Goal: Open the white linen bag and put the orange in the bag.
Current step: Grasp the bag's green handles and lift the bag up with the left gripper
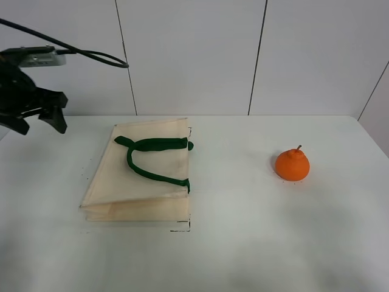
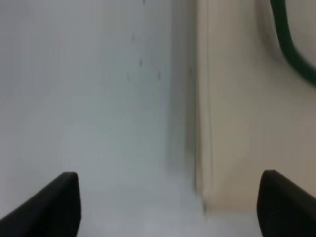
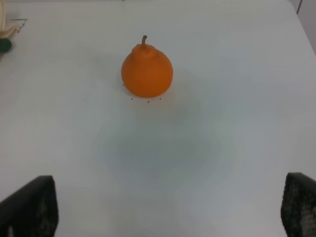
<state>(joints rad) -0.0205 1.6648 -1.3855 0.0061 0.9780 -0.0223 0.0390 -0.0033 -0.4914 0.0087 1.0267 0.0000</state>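
Next, my left gripper grabs the bag by its dark green handle, to open the white linen bag for the orange.
The white linen bag lies flat and closed on the table, left of centre, with its dark green handles on top. The orange stands upright to its right, well apart from it. My left gripper is open and empty, raised above the table by the bag's near left corner. The left wrist view shows the gripper with its fingers wide apart, the bag's edge and part of a handle. My right gripper is open and empty, short of the orange. It is out of the exterior view.
The white table ends at a white panelled wall behind. A black cable hangs from the left arm. A corner of the bag shows at the edge of the right wrist view.
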